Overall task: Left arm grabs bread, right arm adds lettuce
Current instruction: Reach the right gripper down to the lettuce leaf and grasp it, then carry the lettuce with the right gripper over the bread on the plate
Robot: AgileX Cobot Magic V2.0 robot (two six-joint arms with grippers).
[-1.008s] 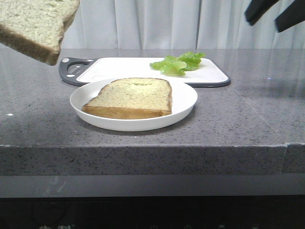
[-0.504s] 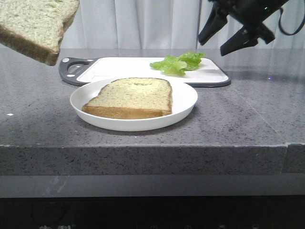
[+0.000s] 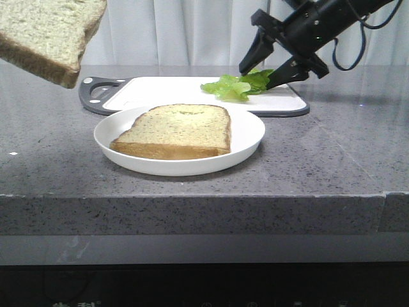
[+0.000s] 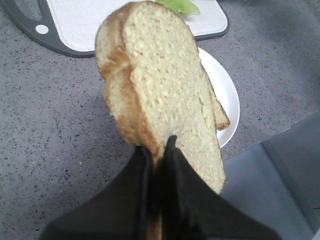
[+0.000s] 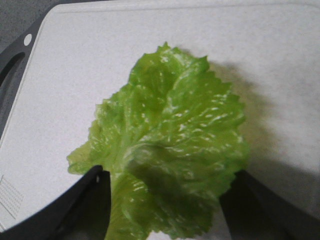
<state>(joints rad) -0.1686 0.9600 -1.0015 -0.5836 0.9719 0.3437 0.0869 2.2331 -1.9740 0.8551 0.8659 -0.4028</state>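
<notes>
My right gripper's fingers stand beside the green lettuce leaf (image 3: 231,88) on the white cutting board (image 3: 160,89), so it is time to close on the leaf now.
My left gripper (image 4: 157,145) is shut on the upper end of the bread (image 4: 165,95), a thick brown-crusted slice held in the air. In the front view only the bread (image 3: 45,35) shows, at the top left; the gripper is out of frame. The bright-green lettuce (image 3: 236,86) lies on the white cutting board (image 3: 160,89). My right gripper (image 3: 255,78) is open just above it, one finger on each side of the leaf. In the right wrist view the lettuce (image 5: 170,130) fills the gap between the fingers of the gripper (image 5: 165,175).
A white plate (image 3: 249,128) in front of the board holds a second, flatter bread slice (image 3: 176,128). The board has a dark grey rim and handle (image 3: 96,93) at its left. The grey stone counter ends at a front edge (image 3: 192,198).
My right arm has come down and to the left from the upper right corner until its open fingers straddle the lettuce. The left gripper and the bread have not moved.
</notes>
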